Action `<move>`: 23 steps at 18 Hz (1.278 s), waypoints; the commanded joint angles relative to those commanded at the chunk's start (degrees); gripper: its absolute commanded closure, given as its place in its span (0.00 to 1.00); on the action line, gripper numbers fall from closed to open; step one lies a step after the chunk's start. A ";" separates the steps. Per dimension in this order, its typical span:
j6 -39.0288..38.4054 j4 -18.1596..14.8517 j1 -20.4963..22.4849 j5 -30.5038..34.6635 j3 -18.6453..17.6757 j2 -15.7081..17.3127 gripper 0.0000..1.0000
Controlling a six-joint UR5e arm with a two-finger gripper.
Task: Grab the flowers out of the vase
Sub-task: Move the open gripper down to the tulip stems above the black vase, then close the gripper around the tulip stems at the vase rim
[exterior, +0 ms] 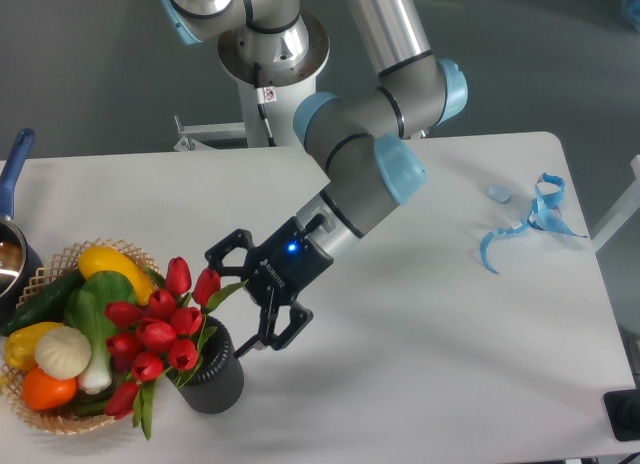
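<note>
The stems below the red tulip heads are the part of the flowers that my gripper should hold next, to lift the flowers out of the dark vase (217, 382).
The flowers (160, 334), a bunch of red tulips with green leaves, stand in the vase (215, 374), a small dark ribbed cylinder near the table's front left. The blooms lean left over the basket's edge. My gripper (235, 304) is open, just right of the flower heads and above the vase's mouth. One finger (226, 252) is near the top tulips and the other finger (270, 336) is beside the vase rim. Nothing is held between them.
A woven basket (60, 269) of vegetables sits at the left, touching the tulips. A dark pot with a blue handle (15, 169) is at the far left edge. A blue ribbon (530, 219) lies at the right of the white table.
</note>
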 joint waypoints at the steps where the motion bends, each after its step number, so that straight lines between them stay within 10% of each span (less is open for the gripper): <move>1: 0.00 0.26 -0.27 0.00 0.00 -0.35 0.00; 8: 0.09 1.85 -3.08 0.09 1.58 -2.81 0.01; 10: 0.09 1.76 -3.17 0.09 1.58 -2.99 0.26; 12: -0.96 1.76 -3.69 0.61 1.23 -2.73 0.80; 14: -0.97 1.76 -3.70 0.79 1.58 -2.90 0.98; 23: -3.77 1.85 -2.56 -0.17 2.81 -0.36 1.00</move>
